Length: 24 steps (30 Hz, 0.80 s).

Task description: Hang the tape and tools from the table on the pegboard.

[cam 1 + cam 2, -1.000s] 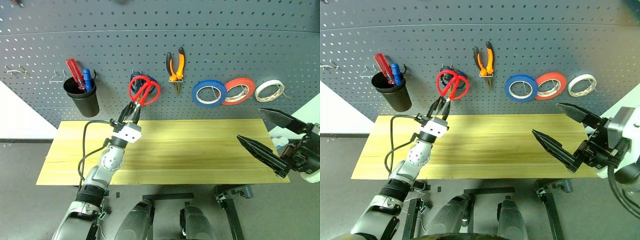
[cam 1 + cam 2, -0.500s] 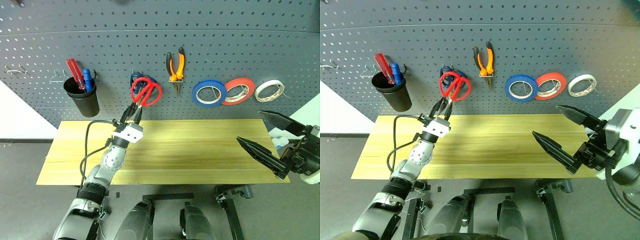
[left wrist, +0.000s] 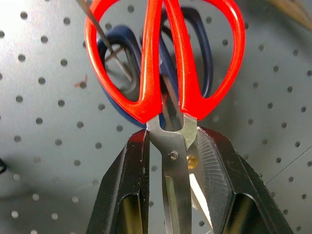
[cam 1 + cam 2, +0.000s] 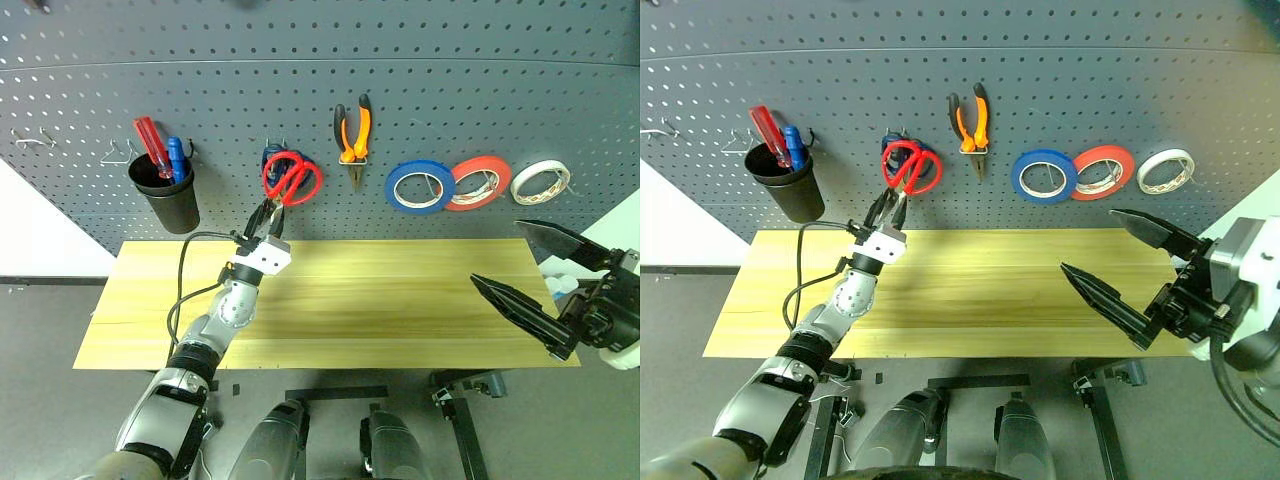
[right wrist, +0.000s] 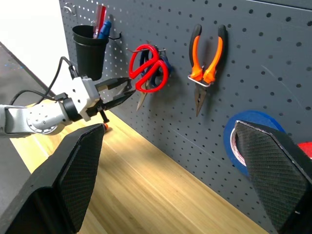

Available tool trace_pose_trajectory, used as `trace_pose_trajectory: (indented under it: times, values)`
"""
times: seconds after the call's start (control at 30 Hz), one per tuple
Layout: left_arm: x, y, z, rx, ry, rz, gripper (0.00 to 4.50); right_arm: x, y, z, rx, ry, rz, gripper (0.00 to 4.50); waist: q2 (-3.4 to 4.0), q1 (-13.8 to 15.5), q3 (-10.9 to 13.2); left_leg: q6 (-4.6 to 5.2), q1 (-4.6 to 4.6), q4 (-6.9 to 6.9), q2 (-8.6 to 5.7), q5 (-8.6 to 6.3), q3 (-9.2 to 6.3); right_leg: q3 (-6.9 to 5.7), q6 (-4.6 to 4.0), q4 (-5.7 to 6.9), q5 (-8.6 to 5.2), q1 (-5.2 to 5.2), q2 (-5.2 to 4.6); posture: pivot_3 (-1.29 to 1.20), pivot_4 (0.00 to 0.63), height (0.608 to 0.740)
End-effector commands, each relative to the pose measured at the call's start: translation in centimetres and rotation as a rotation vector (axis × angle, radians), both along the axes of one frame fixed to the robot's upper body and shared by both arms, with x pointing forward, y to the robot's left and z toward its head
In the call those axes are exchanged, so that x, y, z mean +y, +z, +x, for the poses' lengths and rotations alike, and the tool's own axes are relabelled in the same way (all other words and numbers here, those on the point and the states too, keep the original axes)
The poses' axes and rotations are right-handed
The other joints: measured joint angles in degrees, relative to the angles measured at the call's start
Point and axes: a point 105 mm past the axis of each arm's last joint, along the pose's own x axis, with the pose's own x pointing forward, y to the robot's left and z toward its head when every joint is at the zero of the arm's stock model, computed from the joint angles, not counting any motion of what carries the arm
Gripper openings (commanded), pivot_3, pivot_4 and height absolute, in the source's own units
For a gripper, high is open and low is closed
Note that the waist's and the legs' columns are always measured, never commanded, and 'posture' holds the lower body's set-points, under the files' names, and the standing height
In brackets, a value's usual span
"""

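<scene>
The metal hook pokes through one red loop in the left wrist view, so the red-handled scissors would hang. It is now time for my left gripper to open.
My left gripper [image 4: 265, 215] is shut on the red-handled scissors [image 4: 292, 178], gripping the blades just below the pivot [image 3: 170, 155]. The handles point up at the pegboard [image 4: 480, 80], in front of blue-handled scissors [image 3: 202, 53]. A metal hook [image 3: 105, 39] shows through one red loop. Whether the loop rests on it I cannot tell. The orange-and-black pliers [image 4: 351, 135] and the blue tape [image 4: 419, 187] hang on the board. My right gripper [image 4: 497, 253] stands open and empty over the right end of the table [image 4: 400, 290].
A red-orange roll [image 4: 476, 182] and a white roll [image 4: 540, 181] hang right of the blue tape. A black cup [image 4: 165, 200] with red and blue screwdrivers hangs at the left. A small orange-tipped piece [image 5: 103, 127] lies on the table under my left hand.
My left gripper has moved the red scissors only slightly at the board, and the handles still sit over the blue scissors at the hook. The right arm has not moved.
</scene>
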Motion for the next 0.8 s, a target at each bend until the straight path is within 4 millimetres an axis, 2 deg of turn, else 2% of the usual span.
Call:
trace_pose_trajectory:
  times: [0.03,0.1,0.33,0.47,0.63,0.8]
  values:
    - [-0.5,-0.2,0.1,-0.002,-0.016,0.012,1.10,0.4,0.9,-0.5,-0.052,0.010,-0.019,4.50,-0.03,0.0,0.0,0.00,0.00,0.00,0.00,0.00,0.00,0.00,0.00,0.00,0.00,0.00,0.00,-0.07,0.174,0.740]
    - [-0.5,-0.2,0.2,0.001,-0.014,0.005,1.10,0.4,0.9,-0.6,-0.051,0.008,-0.019,4.50,-0.04,0.0,0.0,0.00,0.00,0.00,0.00,0.00,0.00,0.00,0.00,0.00,0.00,0.00,0.00,-0.07,0.172,0.740]
    - [-0.2,-0.6,0.0,0.023,-0.024,-0.032,3.27,0.3,0.8,-0.5,-0.048,0.005,-0.019,4.50,-0.06,-0.6,-0.1,0.00,0.00,0.00,0.00,0.00,0.01,0.00,0.00,0.01,0.00,-0.01,0.00,-0.07,0.172,0.740]
    - [0.4,-1.5,-0.1,0.058,0.012,-0.030,4.49,0.2,0.8,-0.4,-0.046,0.003,-0.021,4.50,-0.07,-1.7,-0.1,0.00,0.00,0.00,0.00,0.00,0.02,0.01,0.00,0.01,0.00,-0.01,0.00,-0.07,0.173,0.740]
    - [1.7,-3.6,-1.4,0.155,0.032,-0.053,4.49,0.3,0.8,-0.5,-0.046,0.007,-0.023,4.50,-0.06,-3.0,-0.1,0.01,0.01,-0.02,0.00,0.00,0.03,0.01,0.00,0.05,0.00,-0.03,0.00,-0.07,0.176,0.740]
    - [3.7,-5.7,-3.3,0.300,0.076,-0.107,4.49,0.4,0.7,-0.7,-0.041,0.007,-0.027,4.50,-0.03,-2.8,-0.1,0.01,0.05,-0.03,0.01,0.00,0.03,0.03,0.00,0.08,0.00,-0.03,-0.01,-0.07,0.181,0.740]
